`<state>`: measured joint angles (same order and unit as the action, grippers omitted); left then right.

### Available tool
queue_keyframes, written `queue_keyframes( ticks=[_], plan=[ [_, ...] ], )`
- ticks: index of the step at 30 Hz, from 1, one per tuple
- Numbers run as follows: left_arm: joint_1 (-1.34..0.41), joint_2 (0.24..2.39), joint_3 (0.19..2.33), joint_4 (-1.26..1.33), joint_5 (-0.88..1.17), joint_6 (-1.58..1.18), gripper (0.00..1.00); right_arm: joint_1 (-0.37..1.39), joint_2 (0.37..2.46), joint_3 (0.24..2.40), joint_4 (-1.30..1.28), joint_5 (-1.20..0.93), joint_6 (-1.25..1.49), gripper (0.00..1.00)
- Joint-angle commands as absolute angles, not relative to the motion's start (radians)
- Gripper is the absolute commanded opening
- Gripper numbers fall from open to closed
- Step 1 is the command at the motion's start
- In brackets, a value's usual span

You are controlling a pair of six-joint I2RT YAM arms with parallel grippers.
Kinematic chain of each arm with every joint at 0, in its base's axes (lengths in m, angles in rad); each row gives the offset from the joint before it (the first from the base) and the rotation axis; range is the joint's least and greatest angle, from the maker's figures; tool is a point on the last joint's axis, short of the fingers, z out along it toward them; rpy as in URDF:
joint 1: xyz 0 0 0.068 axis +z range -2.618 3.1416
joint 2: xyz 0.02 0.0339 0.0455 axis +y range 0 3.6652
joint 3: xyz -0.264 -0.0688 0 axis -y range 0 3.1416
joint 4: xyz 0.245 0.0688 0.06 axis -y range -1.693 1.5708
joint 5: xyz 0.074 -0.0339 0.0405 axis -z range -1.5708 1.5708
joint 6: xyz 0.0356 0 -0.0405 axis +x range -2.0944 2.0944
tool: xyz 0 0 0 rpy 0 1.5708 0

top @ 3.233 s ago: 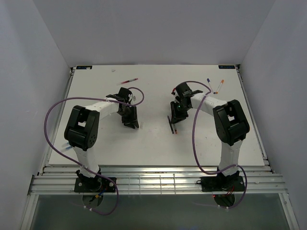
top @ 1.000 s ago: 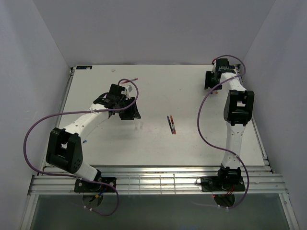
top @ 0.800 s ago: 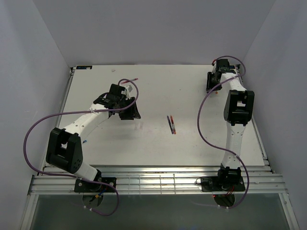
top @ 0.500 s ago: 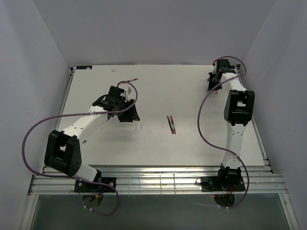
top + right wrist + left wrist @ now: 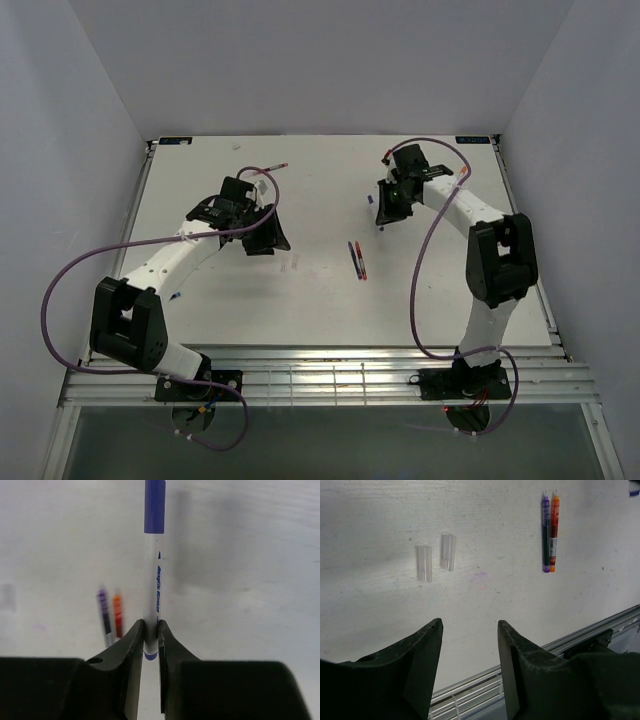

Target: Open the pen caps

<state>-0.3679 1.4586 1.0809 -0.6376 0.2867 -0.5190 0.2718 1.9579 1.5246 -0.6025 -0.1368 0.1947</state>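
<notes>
Next, my left gripper reaches and grabs the white pen's blue cap (image 5: pixel 154 507) to pull it open. This leaves the pen's white body (image 5: pixel 151 595) to my right gripper.
My right gripper (image 5: pixel 150 627) is shut on the lower end of a white pen barrel (image 5: pixel 151 595) and holds it above the table. The pen's blue cap (image 5: pixel 154 505) sits on its far end. In the top view this gripper (image 5: pixel 384 211) is at the middle back of the table. A purple pen (image 5: pixel 546 532) and an orange pen (image 5: pixel 553 530) lie side by side at the centre (image 5: pixel 356 259). My left gripper (image 5: pixel 470 625) is open and empty, left of them (image 5: pixel 266 238). An orange cap is discernible.
Two short clear plastic tubes (image 5: pixel 424 563) (image 5: pixel 448 559) lie side by side on the table just beyond my left gripper. A red pen (image 5: pixel 270 168) lies at the back left. The white table (image 5: pixel 200 300) ends in a metal rail (image 5: pixel 330 375) at the near edge.
My right arm has swung from the far right corner to the middle back, carrying the blue-capped pen. The left arm has shifted a little to the left. The two centre pens have not moved.
</notes>
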Motion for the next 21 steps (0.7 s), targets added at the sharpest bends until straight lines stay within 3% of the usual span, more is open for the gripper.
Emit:
queue_keyframes(
  ticks=[1, 8, 21],
  plan=[
    [-0.362, 1.433, 1.130, -0.658, 0.337, -0.584, 0.59, 0.380, 1.734, 1.399, -0.591, -0.245, 0.245, 0.08],
    [-0.357, 1.471, 1.166, -0.614, 0.505, -0.739, 0.61, 0.615, 1.458, 1.102, -0.522, -0.328, 0.330, 0.08],
    [-0.370, 1.520, 1.207, -0.581, 0.637, -0.923, 0.64, 0.742, 1.448, 1.114, -0.443, -0.383, 0.368, 0.08]
  ],
)
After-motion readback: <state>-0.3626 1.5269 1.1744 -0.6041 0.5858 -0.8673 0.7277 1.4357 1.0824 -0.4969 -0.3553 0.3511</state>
